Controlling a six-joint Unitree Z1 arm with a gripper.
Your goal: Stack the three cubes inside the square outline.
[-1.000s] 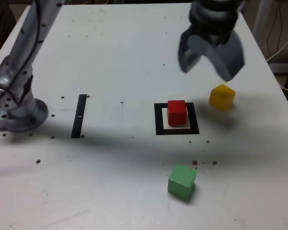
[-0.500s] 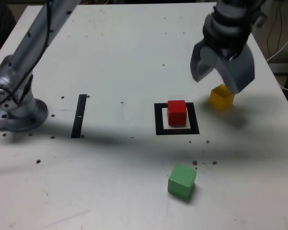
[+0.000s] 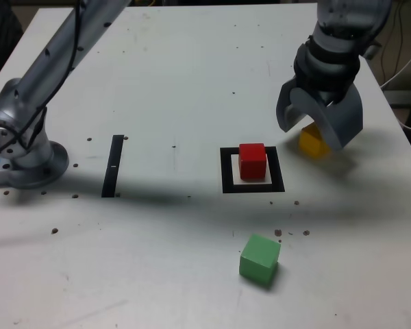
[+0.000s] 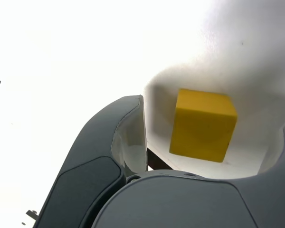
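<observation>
The robot's gripper should next take hold of the yellow cube [image 3: 314, 144] by its opposite sides, so that it can stack the yellow cube on the red cube inside the square outline.
The red cube [image 3: 252, 160] sits inside the square outline [image 3: 227, 179] near the table's middle. To its right in the exterior view, the yellow cube [image 3: 314, 144] rests on the table, partly hidden by my gripper [image 3: 312, 133]. The gripper is open and lowered over that cube, one finger on each side. In the wrist view the yellow cube [image 4: 203, 124] lies between the dark fingers [image 4: 99, 142], with a gap showing on the visible side. The green cube [image 3: 259, 258] stands alone near the front edge, tilted to the table's lines.
A narrow black strip [image 3: 114, 165] lies on the exterior view's left, near the arm's base [image 3: 24, 154]. The arm's link reaches across the back of the table. A white cable [image 3: 404, 68] hangs off the table's right edge.
The gripper has moved right and down, from above the table behind the outline to straddling the yellow cube. Its jaws have stayed wide open. The cubes have not moved.
</observation>
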